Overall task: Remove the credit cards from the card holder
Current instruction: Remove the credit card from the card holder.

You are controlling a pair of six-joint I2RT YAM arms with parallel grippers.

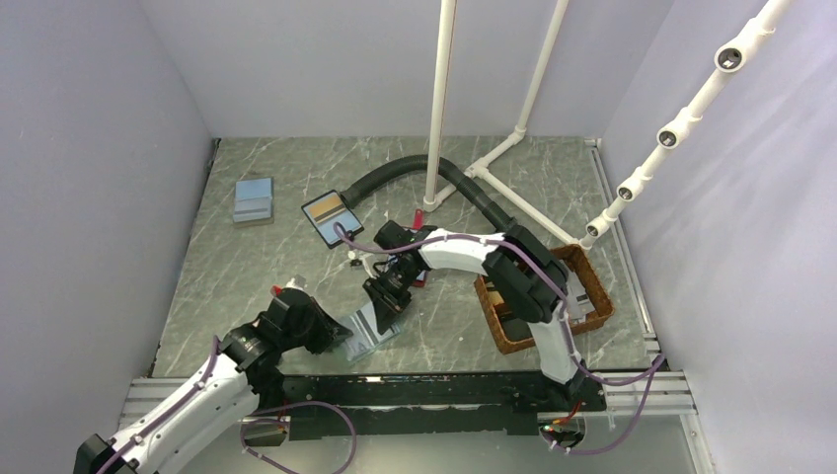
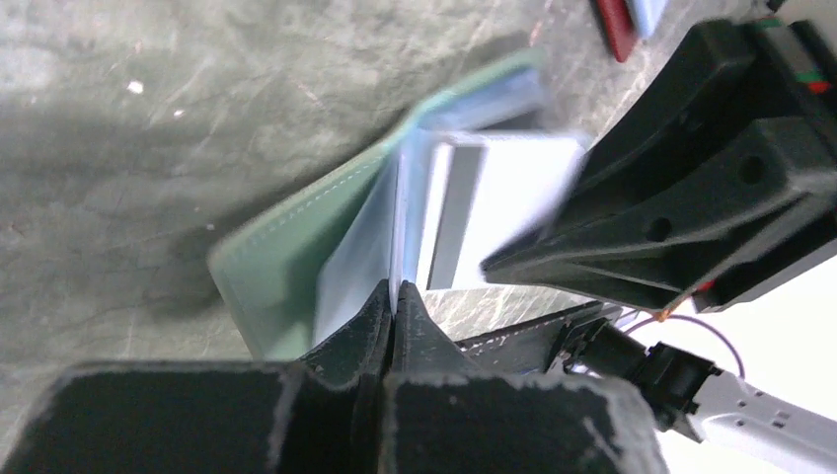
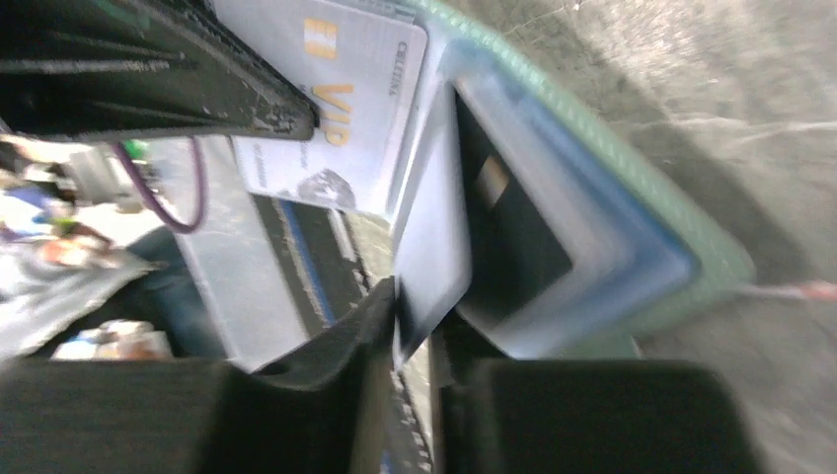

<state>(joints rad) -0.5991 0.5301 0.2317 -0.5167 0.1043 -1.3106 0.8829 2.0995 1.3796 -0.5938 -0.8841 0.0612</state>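
Next, my right gripper grips the pale credit card by its exposed corner (image 3: 430, 281), leaving the card's pocket free to stay in the holder.
The teal card holder (image 1: 373, 334) lies open near the table's front edge, with its green cover (image 2: 286, 262) and pale blue pockets (image 3: 592, 267) showing. My left gripper (image 1: 339, 336) is shut on a thin pale sheet edge (image 2: 403, 237) at the holder's near side. I cannot tell whether that edge is a leaf or a card. A white credit card with a grey stripe (image 2: 503, 197) sticks out beside it. My right gripper (image 3: 415, 321) comes down from above (image 1: 383, 306), its jaws narrow around the corner of a pale card (image 3: 429, 237). A VIP card (image 3: 345, 109) lies under the left finger (image 3: 178, 79).
A black-edged holder (image 1: 331, 215) and a blue stack (image 1: 254, 200) lie at the back left. A wicker basket (image 1: 588, 279) stands at the right. A white pipe frame (image 1: 439, 99) and a black hose (image 1: 395, 174) stand behind, with a red-edged item (image 2: 617, 22) nearby.
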